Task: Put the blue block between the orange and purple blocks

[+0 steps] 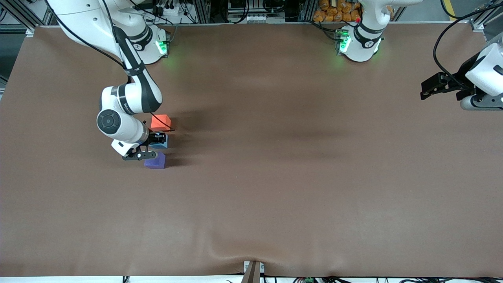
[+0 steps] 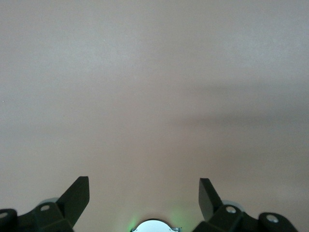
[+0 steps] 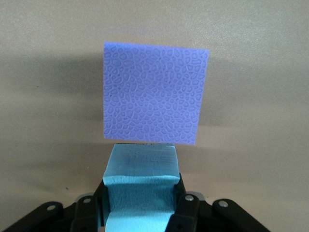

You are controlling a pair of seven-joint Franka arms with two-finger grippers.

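The blue block (image 1: 160, 143) (image 3: 140, 179) sits low on the brown cloth between the orange and purple blocks and would stand there, so it is time to open my right gripper.
The orange block (image 1: 160, 121), the blue block (image 1: 160, 143) and the purple block (image 1: 155, 161) stand in a line toward the right arm's end of the table. The orange one is farthest from the front camera and the purple one nearest. My right gripper (image 1: 156, 140) is shut on the blue block, low between the other two. In the right wrist view the blue block (image 3: 140, 179) sits between the fingers (image 3: 187, 212) of my right gripper (image 3: 140, 205), with the purple block (image 3: 154, 94) just past it. My left gripper (image 1: 432, 87) is open and empty and waits over the left arm's end of the table. Its wrist view shows my left gripper (image 2: 144, 186) over the cloth.
A brown cloth (image 1: 275, 177) covers the table. A small bracket (image 1: 252, 271) sits at the table edge nearest the front camera. The right arm's wrist (image 1: 118, 124) hangs over the table beside the blocks.
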